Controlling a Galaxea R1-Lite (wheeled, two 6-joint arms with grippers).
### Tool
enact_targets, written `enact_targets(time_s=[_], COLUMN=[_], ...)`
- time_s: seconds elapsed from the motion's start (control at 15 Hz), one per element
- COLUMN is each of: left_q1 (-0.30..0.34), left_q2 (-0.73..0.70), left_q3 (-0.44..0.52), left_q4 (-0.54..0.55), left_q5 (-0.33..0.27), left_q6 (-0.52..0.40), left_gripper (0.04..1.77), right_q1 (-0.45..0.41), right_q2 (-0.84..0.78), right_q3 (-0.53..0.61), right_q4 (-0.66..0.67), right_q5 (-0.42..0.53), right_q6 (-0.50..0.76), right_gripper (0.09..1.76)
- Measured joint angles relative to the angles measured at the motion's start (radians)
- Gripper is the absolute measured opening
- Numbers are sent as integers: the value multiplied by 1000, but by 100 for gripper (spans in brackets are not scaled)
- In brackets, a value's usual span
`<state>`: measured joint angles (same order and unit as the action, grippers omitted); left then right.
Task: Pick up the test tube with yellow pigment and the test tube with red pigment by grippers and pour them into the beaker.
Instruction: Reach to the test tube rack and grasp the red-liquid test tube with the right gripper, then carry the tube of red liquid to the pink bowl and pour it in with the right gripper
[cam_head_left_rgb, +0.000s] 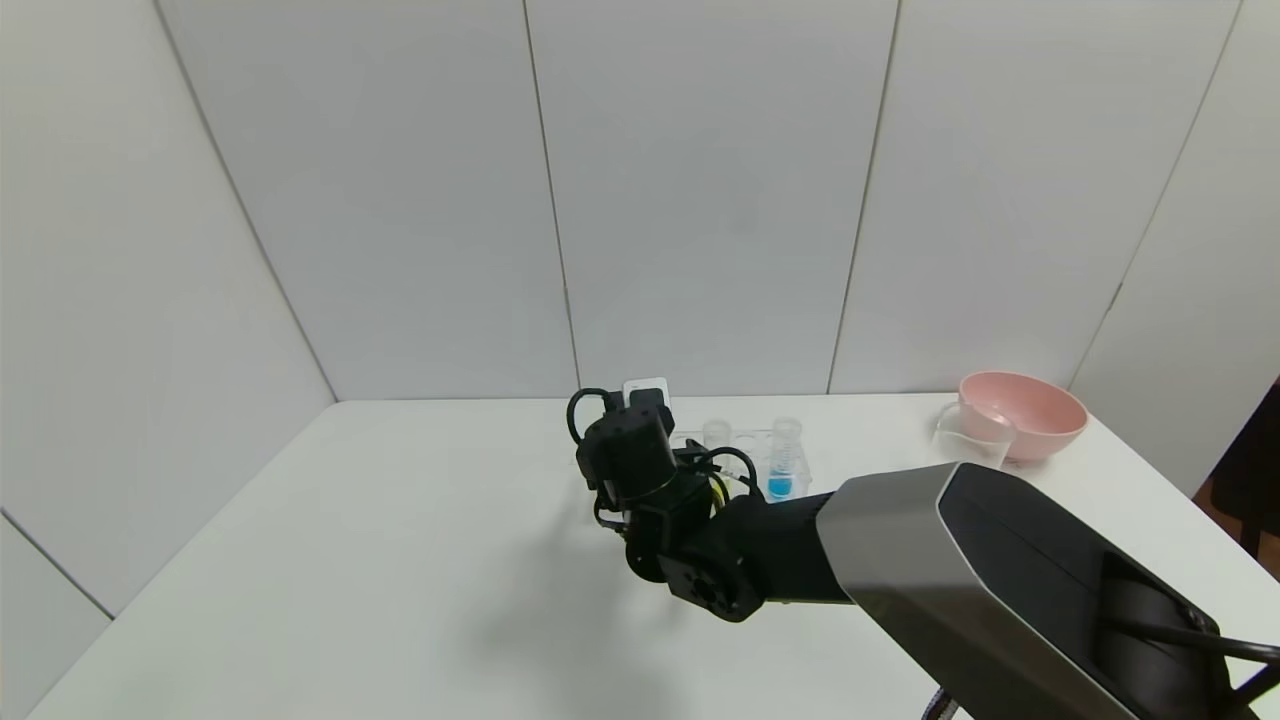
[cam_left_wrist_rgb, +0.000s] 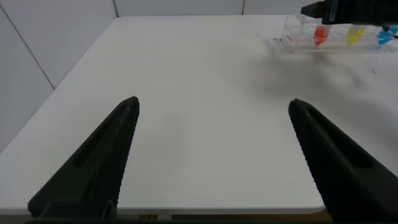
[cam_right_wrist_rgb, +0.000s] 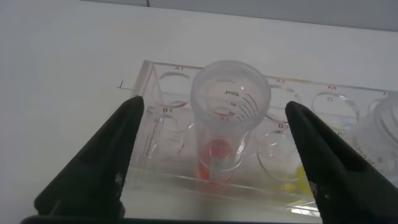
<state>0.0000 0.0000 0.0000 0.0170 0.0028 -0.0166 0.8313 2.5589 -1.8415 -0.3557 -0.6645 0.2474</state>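
I will grab the red test tube with my right gripper by the upper body under its rim (cam_right_wrist_rgb: 225, 132), because the clear rack closes around the red test tube's lower half.
The test tube with red pigment (cam_right_wrist_rgb: 227, 118) stands upright in a clear rack (cam_right_wrist_rgb: 163, 115), with red liquid at its bottom. My right gripper (cam_right_wrist_rgb: 214, 102) is open; one finger is on each side of this tube, with a gap on both sides. The test tube with yellow pigment (cam_right_wrist_rgb: 297, 177) sits two holes over, and its yellow liquid shows through the rack. In the left wrist view, the red tube (cam_left_wrist_rgb: 320, 35) and the yellow tube (cam_left_wrist_rgb: 354, 36) stand far off. My left gripper (cam_left_wrist_rgb: 213, 101) hangs open over bare table. The beaker (cam_head_left_rgb: 968, 436) stands at the back right.
A pink bowl (cam_head_left_rgb: 1025, 412) sits right behind the beaker. A tube with blue liquid (cam_head_left_rgb: 780, 478) stands in the rack's right end. My right arm (cam_head_left_rgb: 760, 545) stretches across the table from the lower right. White walls close in the back and left.
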Motion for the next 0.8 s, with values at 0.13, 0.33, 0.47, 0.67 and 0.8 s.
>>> enact_targets(time_s=[0.13,0.33,0.47,0.67,0.8], left_q1=[0,0,0,0,0], left_q2=[0,0,0,0,0], left_q3=[0,0,0,0,0], left_q4=[0,0,0,0,0], left_q5=[0,0,0,0,0], left_q6=[0,0,0,0,0], left_gripper=[172,172,172,172,172], right_q1=[-1,-3,-4,-9,-14], right_q2=[0,-3,-6,-8,-9], right_q3=[1,5,7,7,7], right_q4=[0,3,3,3,3], right_q5=[0,0,0,-9,-9], right_q6=[1,1,1,1,0], right_gripper=[124,88,64,52,52])
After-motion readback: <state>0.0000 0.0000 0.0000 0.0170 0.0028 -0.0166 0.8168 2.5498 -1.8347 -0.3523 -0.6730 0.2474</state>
